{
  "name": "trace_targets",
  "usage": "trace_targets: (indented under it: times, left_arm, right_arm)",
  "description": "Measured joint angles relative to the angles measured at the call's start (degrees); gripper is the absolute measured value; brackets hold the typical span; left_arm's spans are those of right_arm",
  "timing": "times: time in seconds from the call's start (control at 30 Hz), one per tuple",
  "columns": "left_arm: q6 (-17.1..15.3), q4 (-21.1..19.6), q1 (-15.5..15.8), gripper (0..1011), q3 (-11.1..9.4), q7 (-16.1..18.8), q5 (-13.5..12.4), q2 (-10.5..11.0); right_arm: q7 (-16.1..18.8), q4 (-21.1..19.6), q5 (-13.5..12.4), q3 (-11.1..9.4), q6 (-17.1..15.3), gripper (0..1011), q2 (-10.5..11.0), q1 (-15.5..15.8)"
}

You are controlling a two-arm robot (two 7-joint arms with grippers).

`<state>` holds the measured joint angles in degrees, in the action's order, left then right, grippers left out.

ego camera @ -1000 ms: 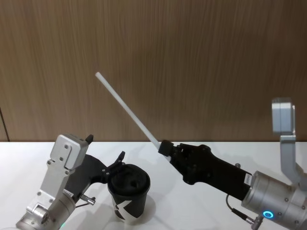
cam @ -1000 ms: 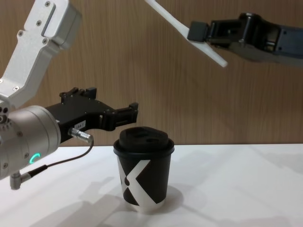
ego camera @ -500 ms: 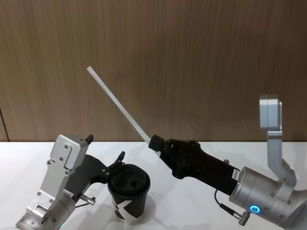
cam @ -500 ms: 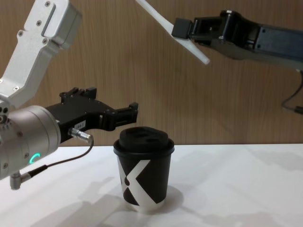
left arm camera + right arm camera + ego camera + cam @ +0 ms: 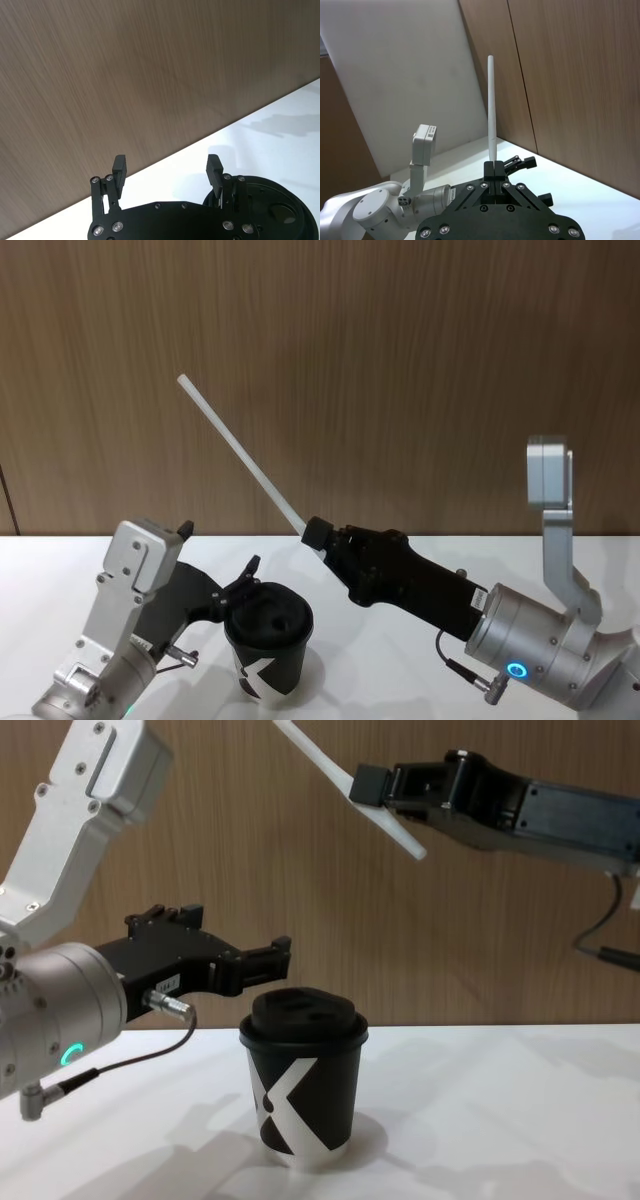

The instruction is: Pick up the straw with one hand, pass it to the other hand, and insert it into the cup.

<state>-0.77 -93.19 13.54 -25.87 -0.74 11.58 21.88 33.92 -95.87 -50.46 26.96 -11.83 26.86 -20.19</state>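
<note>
The left gripper grabs the straw by its bare middle part (image 5: 245, 461) next, since the right gripper's fingers cover the straw's lower end.
The thin white straw (image 5: 240, 452) slants up and to the left, and my right gripper (image 5: 316, 533) is shut on it near its lower end. In the chest view the straw (image 5: 400, 828) pokes a short way past the right gripper (image 5: 368, 785), high above and to the right of the cup (image 5: 303, 1085). The cup (image 5: 268, 640) is black with a white X mark and a black domed lid, upright on the white table. My left gripper (image 5: 220, 550) stands open just behind and left of the lid (image 5: 270, 200), holding nothing. The right wrist view looks along the straw (image 5: 491, 110).
A white table (image 5: 500, 1120) runs under both arms and a brown wood-panel wall (image 5: 420, 370) stands behind it. The left arm's silver wrist (image 5: 50, 1020) sits low at the left. A cable (image 5: 600, 935) hangs from the right arm.
My right arm has carried the straw leftward, bringing its lower end closer to above the cup. The left arm and the cup have stayed still.
</note>
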Motion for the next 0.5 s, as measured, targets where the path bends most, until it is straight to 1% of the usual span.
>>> trace_targets:
  times: [0.2, 0.3, 0.33, 0.4, 0.43, 0.47, 0.5]
  left_arm:
    - [0.5, -0.7, -0.4, 1003, 1.0, -1.3, 1.9, 0.0]
    - [0.7, -1.5, -0.7, 1003, 1.9, -2.5, 3.5, 0.2]
    - [0.7, -2.0, -0.9, 1003, 2.4, -3.2, 4.6, 0.3]
    - [0.7, -2.5, -1.1, 1003, 2.9, -4.0, 5.6, 0.5]
    - [0.7, -3.3, -1.4, 1003, 3.7, -4.9, 7.0, 0.7]
    - [0.7, -3.7, -1.5, 1003, 4.1, -5.3, 7.6, 0.8]
    - [0.6, -4.3, -1.8, 1003, 4.7, -6.2, 8.9, 1.0]
  right_arm:
    - [-0.1, 0.4, 0.1, 0.2, 0.1, 6, -0.2, -0.2]
    - [-0.1, 0.5, 0.1, 0.3, 0.2, 6, -0.3, -0.3]
    - [-0.1, 0.5, 0.1, 0.3, 0.2, 6, -0.3, -0.3]
    - [-0.1, 0.6, 0.1, 0.3, 0.2, 6, -0.3, -0.4]
    - [-0.2, 0.6, 0.1, 0.3, 0.2, 6, -0.3, -0.4]
    - [-0.2, 0.6, 0.1, 0.3, 0.3, 6, -0.4, -0.4]
    - [-0.2, 0.7, 0.2, 0.4, 0.3, 6, -0.4, -0.4]
